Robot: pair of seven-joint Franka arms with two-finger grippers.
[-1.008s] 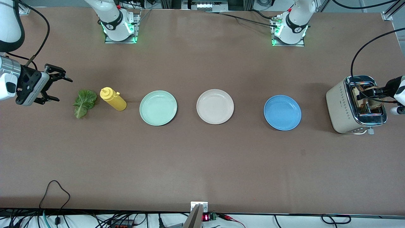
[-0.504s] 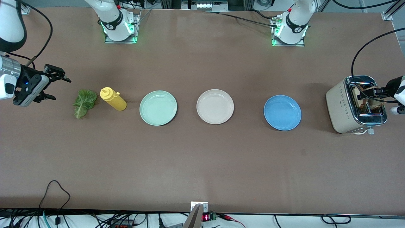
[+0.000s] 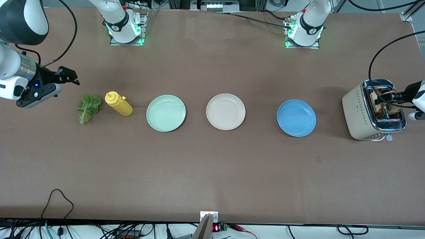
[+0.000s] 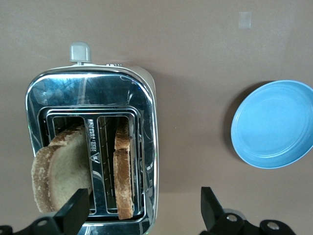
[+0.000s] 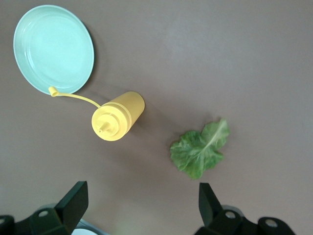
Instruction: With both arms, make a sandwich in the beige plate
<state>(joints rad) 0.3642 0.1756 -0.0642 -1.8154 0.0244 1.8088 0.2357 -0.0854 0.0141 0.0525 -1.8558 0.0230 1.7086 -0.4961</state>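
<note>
The upright toast slice should be picked up next by its exposed crust edge [image 4: 123, 171] with my left gripper, to start the sandwich on the beige plate.
The beige plate [image 3: 225, 111] lies empty at the table's middle, between the mint green plate [image 3: 166, 113] and the blue plate [image 3: 296, 118]. Two toast slices stand in the toaster [image 3: 365, 113]; one [image 4: 57, 172] leans out of its slot, the other [image 4: 123, 177] stands upright. My left gripper [image 4: 144, 209] is open above the toaster's end, not touching the toast; it also shows in the front view [image 3: 396, 98]. The green lettuce leaf [image 3: 88, 108] lies on the table at the right arm's end. My right gripper [image 3: 66, 78] hangs open and empty beside it [image 5: 142, 200].
A yellow squeeze bottle [image 3: 118, 104] stands upright between the lettuce and the mint green plate; it also shows in the right wrist view [image 5: 117, 115]. The blue plate [image 4: 274, 125] lies close to the toaster. Cables run along the table's front edge.
My right gripper has turned and shifted a little toward the robots' bases, still open. My left gripper stays over the toaster with almost no movement.
</note>
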